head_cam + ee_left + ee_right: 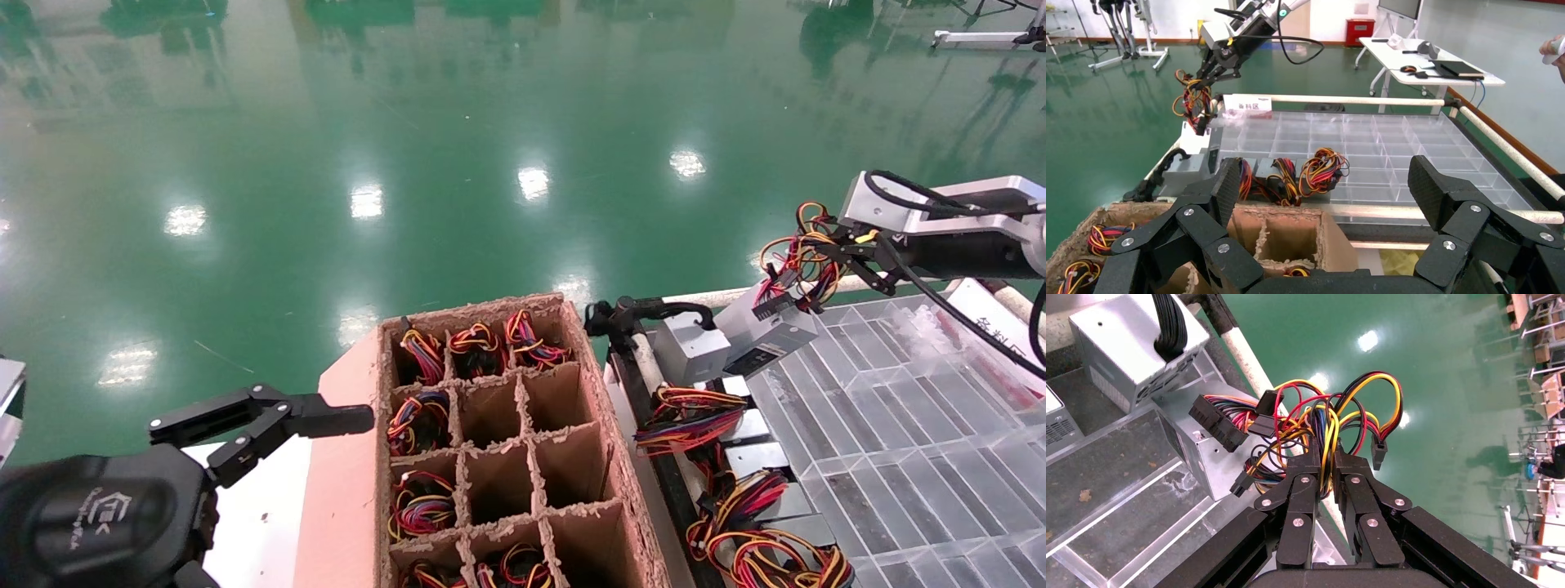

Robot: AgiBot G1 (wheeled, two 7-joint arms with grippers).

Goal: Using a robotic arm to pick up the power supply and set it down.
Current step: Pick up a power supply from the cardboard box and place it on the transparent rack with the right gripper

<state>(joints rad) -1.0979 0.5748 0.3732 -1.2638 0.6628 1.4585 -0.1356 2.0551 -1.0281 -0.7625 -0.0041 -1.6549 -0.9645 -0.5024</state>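
Note:
My right gripper should keep holding the power supply and move about 5 cm across toward the upright grey box and about 1 cm down until it stands upright, and only then let go. The silver power supply (770, 338) is still leaning at an angle beside the upright grey box (691, 348).
The power supply (768, 335), a small silver-grey box, hangs tilted by its wires over the far left corner of the clear tray (899, 425). I cannot tell whether its lower end touches the tray. My right gripper (1324, 459) is shut on its looped red, yellow and black wire bundle (1333, 416), just above the box (1208, 459). The head view shows that gripper (825, 257) at the right, on the silver wrist block. My left gripper (310, 412) stays parked at the lower left, open and empty, with its jaws wide apart in the left wrist view (1321, 184).
A grey box with a black cable (690, 347) sits right beside the power supply. More supplies with coloured wires (719, 457) line the tray's left edge. A cardboard divider box (601, 425), partly filled with wire bundles, stands left of the tray. Green floor lies beyond.

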